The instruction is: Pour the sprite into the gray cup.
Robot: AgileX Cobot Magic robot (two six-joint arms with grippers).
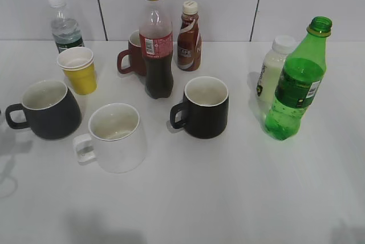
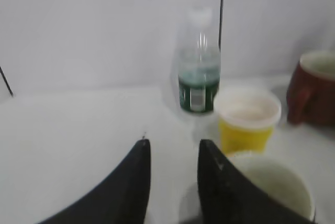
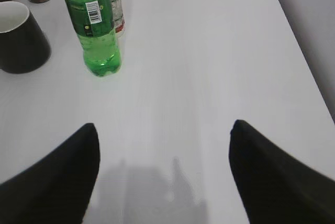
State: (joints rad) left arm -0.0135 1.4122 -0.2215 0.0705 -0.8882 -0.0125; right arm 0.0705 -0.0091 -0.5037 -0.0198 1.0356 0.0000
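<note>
Since the gray cup's round body (image 1: 54,116) is wide, my left gripper should next grab the cup by its handle (image 1: 15,117), which is slim.
The sprite (image 1: 297,84), a green bottle with no cap, stands upright at the right of the table. It also shows in the right wrist view (image 3: 94,25), far ahead and to the left of my right gripper (image 3: 165,130), which is wide open and empty. The gray cup (image 1: 48,110) stands at the left, handle to the left. In the left wrist view its white inside (image 2: 275,185) shows at the bottom right, just right of my left gripper (image 2: 172,148), which is open with a narrow gap and empty. Neither gripper shows in the exterior view.
A white mug (image 1: 117,135), a glossy black mug (image 1: 204,107), a cola bottle (image 1: 157,44), a coffee bottle (image 1: 189,36), a red-brown mug (image 1: 134,56), a yellow cup (image 1: 78,70), a water bottle (image 1: 64,24) and a white bottle (image 1: 274,70) stand around. The table's right edge (image 3: 306,62) is near.
</note>
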